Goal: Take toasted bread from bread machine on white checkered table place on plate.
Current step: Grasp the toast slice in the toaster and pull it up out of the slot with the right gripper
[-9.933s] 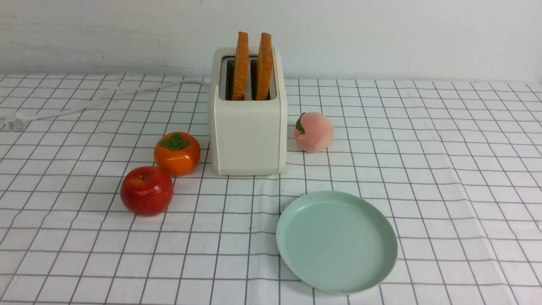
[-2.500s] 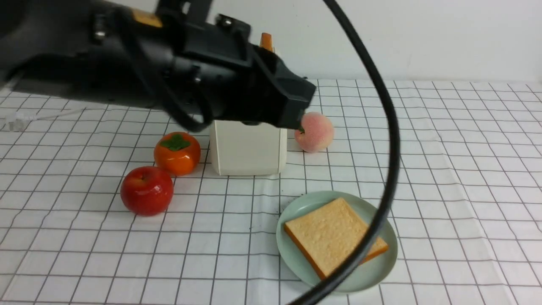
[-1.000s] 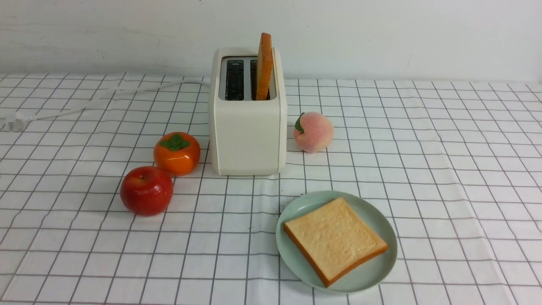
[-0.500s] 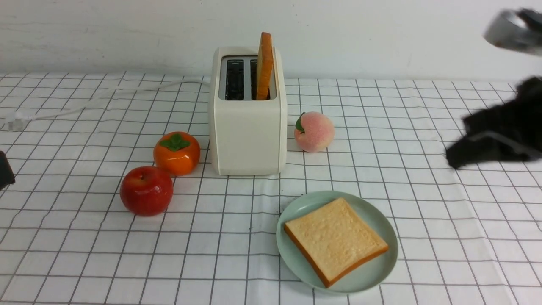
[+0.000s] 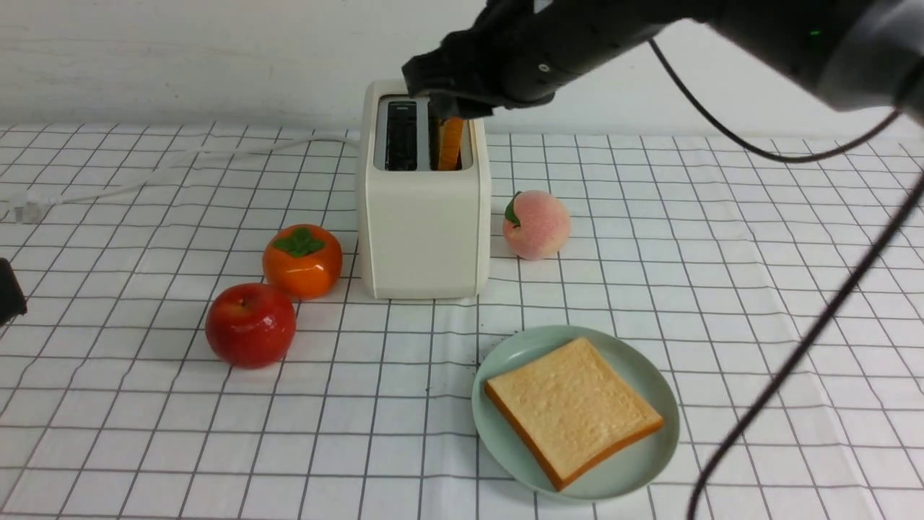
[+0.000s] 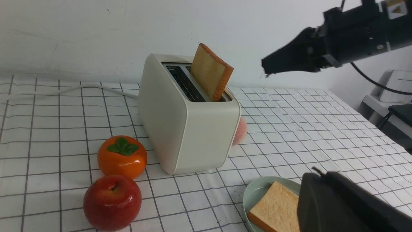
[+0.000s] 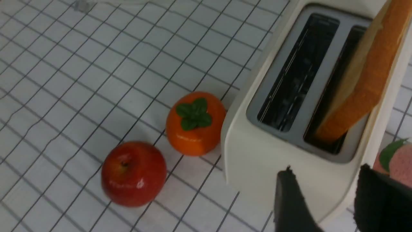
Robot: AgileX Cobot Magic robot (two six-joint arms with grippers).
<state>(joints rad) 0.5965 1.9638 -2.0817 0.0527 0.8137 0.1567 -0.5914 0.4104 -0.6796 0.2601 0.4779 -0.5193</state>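
The toasted bread slice is in the bread machine. My right gripper should grab it by its crust (image 5: 451,141) edge next, to move it onto the plate.
The bread machine (image 5: 422,224) stands at the back middle of the white checkered table (image 5: 758,238). One toasted bread slice (image 5: 451,141) stands upright in its right slot, the left slot is bare. A second toasted bread slice (image 5: 572,412) lies flat on the plate (image 5: 650,462) in front. My right gripper (image 5: 433,90) hovers over the toaster's top, covering the slice's upper edge. In the right wrist view it (image 7: 326,180) is open, with the slice (image 7: 363,80) ahead of the fingertips, not between them. My left gripper (image 6: 317,180) is shut and empty, high at the left.
An orange persimmon (image 5: 302,260) and a red apple (image 5: 250,325) sit left of the toaster. A peach (image 5: 535,224) sits to its right. The white cord (image 5: 180,162) trails off to the back left. My right arm's black cable (image 5: 808,339) hangs across the right side.
My right arm has swung in from the right edge to just above the toaster and its jaws have parted. The slice on the plate was moved there from the toaster earlier.
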